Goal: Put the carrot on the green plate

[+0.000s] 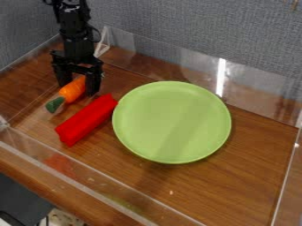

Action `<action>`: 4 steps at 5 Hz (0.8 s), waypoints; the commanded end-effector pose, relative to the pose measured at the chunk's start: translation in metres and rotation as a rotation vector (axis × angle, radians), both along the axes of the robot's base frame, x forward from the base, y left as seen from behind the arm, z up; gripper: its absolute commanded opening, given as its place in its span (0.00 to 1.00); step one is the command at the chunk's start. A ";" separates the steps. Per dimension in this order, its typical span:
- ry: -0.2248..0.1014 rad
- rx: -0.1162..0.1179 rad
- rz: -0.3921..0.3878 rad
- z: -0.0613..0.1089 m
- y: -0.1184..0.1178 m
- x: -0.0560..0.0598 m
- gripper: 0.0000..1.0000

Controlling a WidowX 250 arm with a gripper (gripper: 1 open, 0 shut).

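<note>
The carrot needs to go on the green plate. First, my gripper should pick up the carrot by its thick orange end (76, 86).
The small orange carrot (71, 92) lies on the wooden table at the left, its dark green stub end pointing toward the front left. My gripper (76, 73) points straight down over the carrot's thick end, open, with one finger on either side of it. Whether the fingers touch the carrot I cannot tell. The large lime-green plate (172, 121) rests flat in the middle of the table, to the right of the carrot, with nothing on it.
A longer red rectangular block (86, 119) lies just in front of the carrot, between it and the plate's left rim. Clear plastic walls (224, 75) enclose the table on all sides.
</note>
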State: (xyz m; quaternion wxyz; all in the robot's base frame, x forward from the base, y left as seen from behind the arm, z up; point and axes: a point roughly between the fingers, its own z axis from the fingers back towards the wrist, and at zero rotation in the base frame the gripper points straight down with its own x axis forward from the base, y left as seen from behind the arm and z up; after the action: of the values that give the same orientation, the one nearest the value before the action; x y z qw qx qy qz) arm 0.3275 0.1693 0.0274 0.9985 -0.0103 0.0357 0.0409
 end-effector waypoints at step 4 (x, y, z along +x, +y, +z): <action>-0.087 0.054 0.005 0.018 0.009 0.013 1.00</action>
State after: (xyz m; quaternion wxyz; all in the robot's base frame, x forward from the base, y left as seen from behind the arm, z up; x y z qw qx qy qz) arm 0.3336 0.1736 0.0255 0.9988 -0.0011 0.0189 0.0447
